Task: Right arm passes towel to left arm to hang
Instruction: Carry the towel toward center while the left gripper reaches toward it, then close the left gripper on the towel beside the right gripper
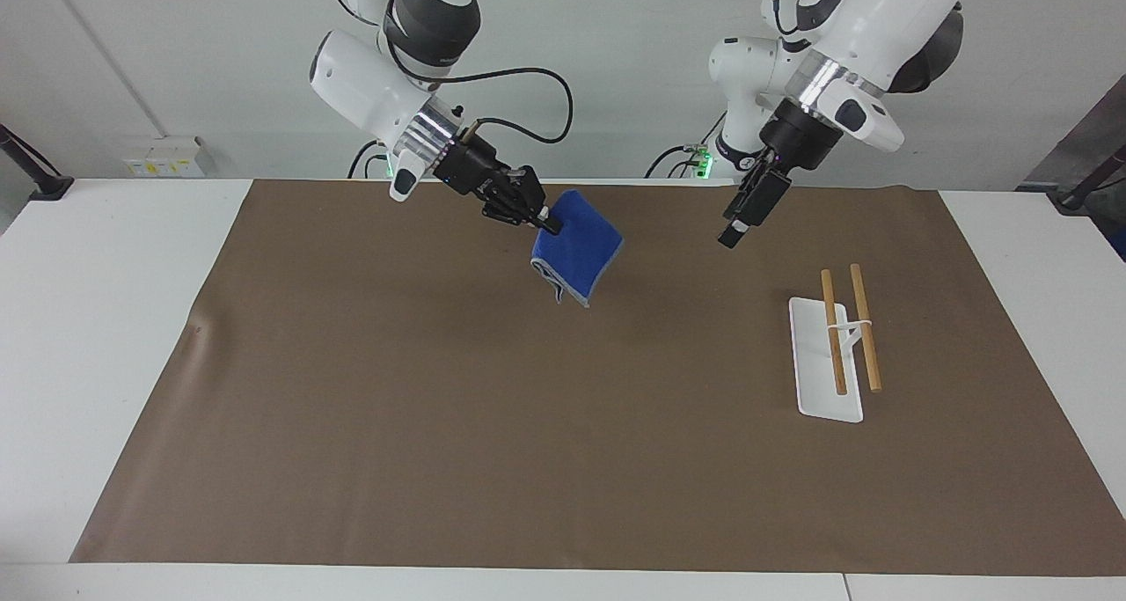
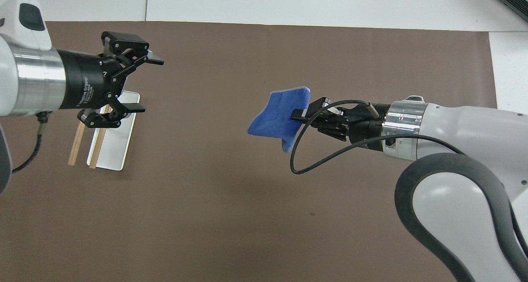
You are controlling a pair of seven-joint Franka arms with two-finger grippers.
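The towel droops slack from my right gripper, so the left gripper pinches the towel by its free corner next, which sticks out.
My right gripper is shut on one edge of the blue towel, which hangs in the air over the middle of the brown mat. In the overhead view the towel droops from the right gripper. My left gripper is up in the air and points toward the towel, with a clear gap between them. In the overhead view the left gripper is open and empty, and partly covers the rack.
A white rack base with two wooden bars stands toward the left arm's end of the table; it also shows in the overhead view. The brown mat covers most of the white table.
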